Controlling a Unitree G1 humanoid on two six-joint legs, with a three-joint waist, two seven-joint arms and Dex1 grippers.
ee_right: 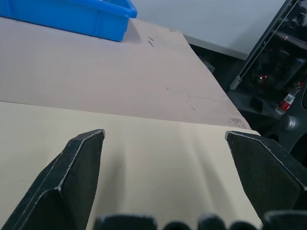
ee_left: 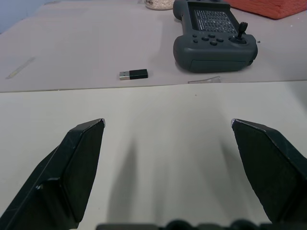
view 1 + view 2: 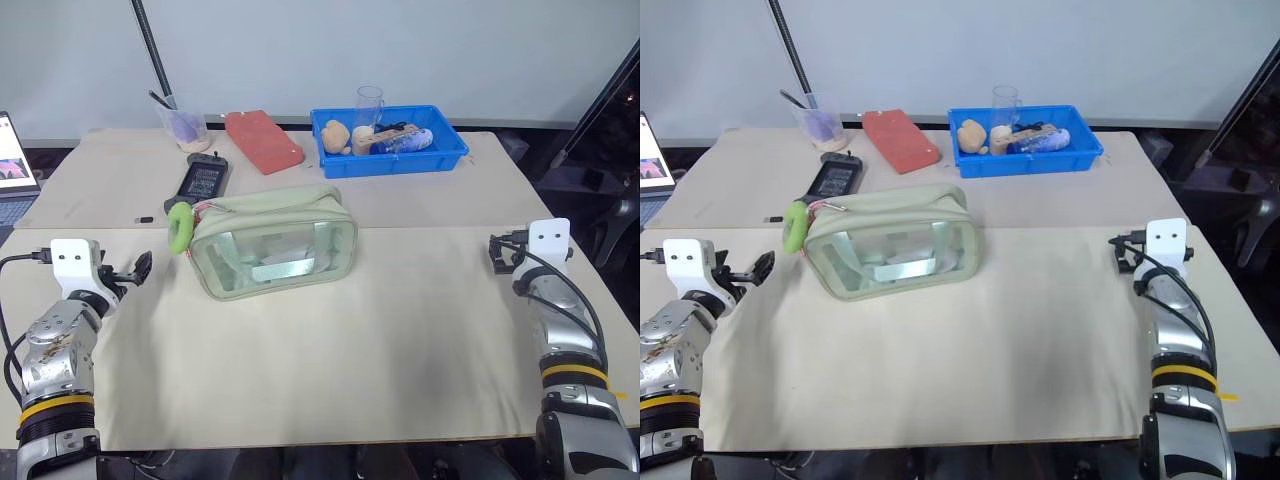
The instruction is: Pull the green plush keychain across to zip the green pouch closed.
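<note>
The pouch needs to stay steady while the keychain (image 3: 180, 227) zips it closed, so I will grab the pouch with my right gripper next, by its end (image 3: 338, 222) opposite the keychain.
The green pouch (image 3: 272, 240) stands in the middle of the table, its clear window facing me. The green plush keychain (image 3: 180, 227) hangs at the pouch's left end, by the zipper pull. My left gripper (image 3: 135, 268) hovers low over the table to the left of the pouch, a short way from the keychain, open with nothing between its fingers (image 2: 79, 163). My right gripper (image 3: 497, 252) is far off at the table's right side, also open and empty, its fingers (image 1: 72, 177) spread wide.
A black handheld device (image 3: 203, 178) lies just behind the keychain, with a small USB stick (image 2: 133, 74) beside it. Farther back are a red block (image 3: 263, 140), a plastic cup (image 3: 183, 124) and a blue tray (image 3: 388, 142) with several items. A laptop (image 3: 15, 165) sits at the far left.
</note>
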